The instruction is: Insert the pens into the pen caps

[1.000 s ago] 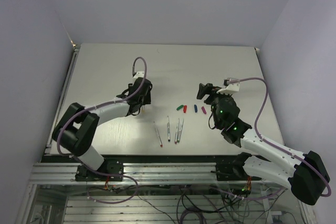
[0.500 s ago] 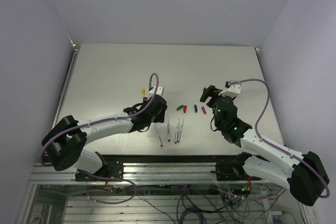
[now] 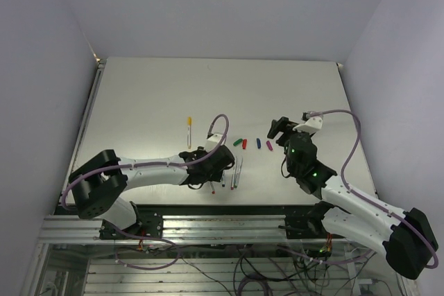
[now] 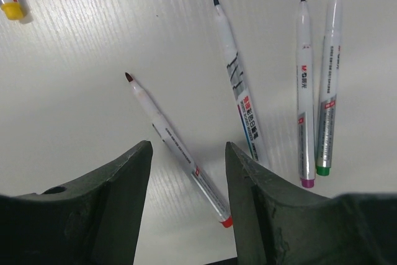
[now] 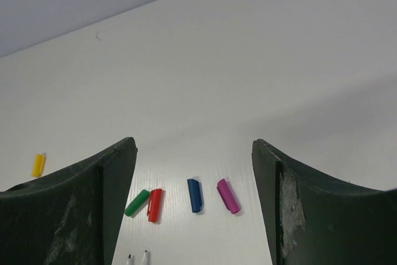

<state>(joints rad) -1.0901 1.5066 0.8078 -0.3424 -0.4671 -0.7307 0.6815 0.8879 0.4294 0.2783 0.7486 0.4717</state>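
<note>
I need to grab the red pen across the middle of its body (image 4: 182,155) with my left gripper, leaving the pen's tip free to insert into the red cap.
In the left wrist view several uncapped pens lie on the white table: a red pen (image 4: 177,147), a blue one (image 4: 236,85), a purple one (image 4: 304,91) and a green one (image 4: 329,79). My left gripper (image 4: 188,147) hangs open just above the red pen, whose rear end lies between the fingers, untouched. A pen with the yellow cap on it (image 3: 189,123) lies apart, farther back. The green (image 5: 136,203), red (image 5: 154,205), blue (image 5: 195,195) and purple (image 5: 227,195) pen caps lie in a row. My right gripper (image 5: 194,142) is open and empty above and behind them.
The table's near edge (image 3: 208,204) runs just below the pens. Grey walls enclose the table on the left, back and right. The left arm (image 3: 152,168) stretches low across the near left of the table.
My left gripper has swung from the back left toward the near edge and now hovers over the red pen. The yellow-capped pen stays on the table. The right gripper shifted slightly right.
</note>
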